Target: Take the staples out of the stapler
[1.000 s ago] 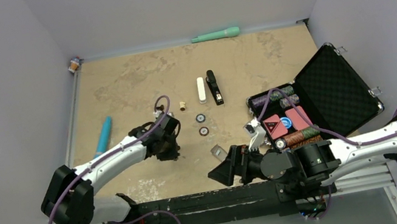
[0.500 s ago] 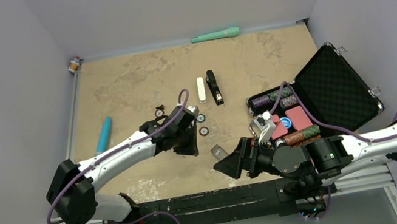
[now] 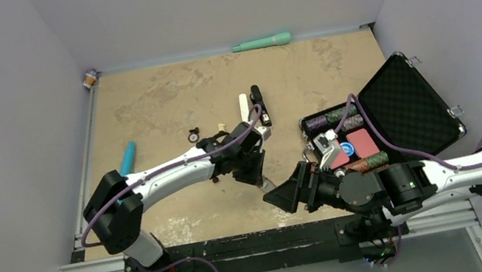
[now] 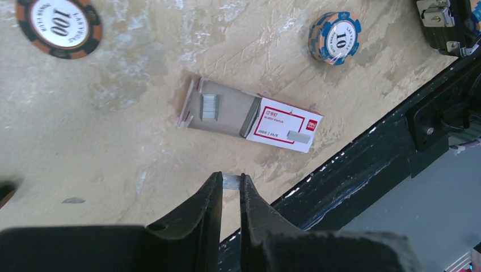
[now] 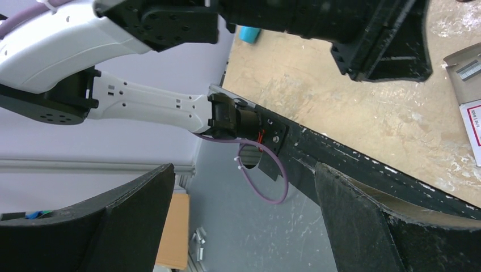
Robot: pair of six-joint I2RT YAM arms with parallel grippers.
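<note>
The left gripper needs to keep its hold on the strip, which is high up and short of the tray, and should first go down about 5 cm and about 3 cm to the right before letting go. The strip would fall beside the box (image 4: 249, 116) if the gripper opened now.
The black stapler (image 3: 256, 96) lies on the table at mid-back, next to a white bar (image 3: 244, 108) and partly crossed by my left arm's cable. My left gripper (image 3: 258, 176) hangs just left of the open staple box (image 4: 249, 116) near the front edge. In the left wrist view the gripper (image 4: 231, 182) is shut on a short silvery strip of staples (image 4: 231, 181), just in front of the box. More staples (image 4: 209, 106) lie in the box's tray and one strip (image 4: 298, 136) lies on its sleeve. My right gripper (image 3: 280, 195) is wide open and empty beside the box, also seen in the right wrist view (image 5: 244, 170).
An open black case (image 3: 405, 107) with poker chips stands at the right. Loose chips (image 4: 59, 25) (image 4: 336, 38) lie near the box. A teal pen (image 3: 125, 164) lies at the left and a green marker (image 3: 261, 42) at the back wall. The black front rail (image 4: 397, 136) runs close by.
My left arm has swung right from the left middle of the table to just left of the staple box. My right gripper has shifted slightly right and stays open.
</note>
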